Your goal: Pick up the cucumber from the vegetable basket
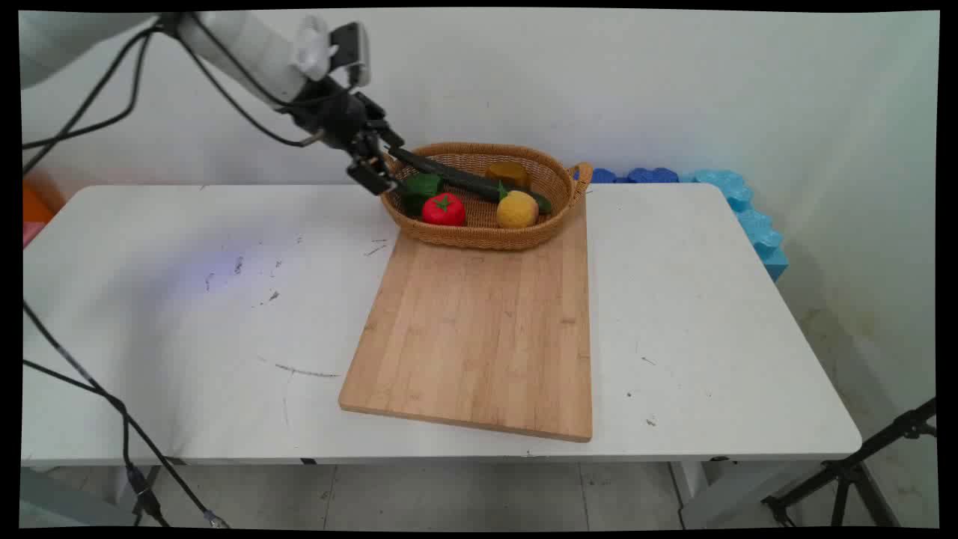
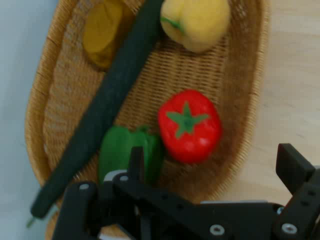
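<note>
My gripper grabs the long dark green cucumber by its middle (image 1: 465, 180) next, to lift it out of the woven basket (image 1: 479, 238).
A woven basket (image 1: 479, 238) stands on the far end of a wooden cutting board (image 1: 479, 329). In it lie a long dark green cucumber (image 1: 464, 180), a green pepper (image 1: 423, 186), a red tomato (image 1: 443, 209), a yellow fruit (image 1: 517, 209) and a brownish-yellow piece (image 1: 509, 172). My gripper (image 1: 383, 161) hangs open over the basket's left end, nearest the pepper and the cucumber's tip, holding nothing. In the hand view the gripper (image 2: 212, 155) stands above the basket (image 2: 35, 110). One finger is over the pepper (image 2: 117, 150) and the tomato (image 2: 190, 125) lies between the fingers. Beyond them lie the cucumber (image 2: 110, 95) and the yellow fruit (image 2: 197, 22).
Blue foam pieces (image 1: 741, 202) lie against the wall at the table's far right corner. Black cables (image 1: 112, 404) hang at the left edge. A black tripod (image 1: 861, 464) stands on the floor at the lower right.
</note>
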`<control>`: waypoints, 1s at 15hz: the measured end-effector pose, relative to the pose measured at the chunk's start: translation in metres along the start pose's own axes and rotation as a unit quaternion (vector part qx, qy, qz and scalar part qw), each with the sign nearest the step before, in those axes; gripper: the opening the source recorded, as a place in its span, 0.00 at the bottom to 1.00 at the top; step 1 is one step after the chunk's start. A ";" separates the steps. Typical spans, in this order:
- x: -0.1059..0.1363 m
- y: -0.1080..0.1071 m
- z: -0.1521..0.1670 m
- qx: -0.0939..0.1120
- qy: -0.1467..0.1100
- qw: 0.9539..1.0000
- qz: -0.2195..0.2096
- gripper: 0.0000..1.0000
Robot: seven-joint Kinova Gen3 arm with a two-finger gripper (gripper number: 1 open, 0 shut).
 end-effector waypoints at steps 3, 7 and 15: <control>0.016 -0.013 0.031 0.010 -0.003 1.000 0.012 1.00; 0.031 -0.030 0.068 0.023 -0.010 0.999 0.024 1.00; 0.047 -0.056 0.130 0.036 -0.025 0.998 0.042 1.00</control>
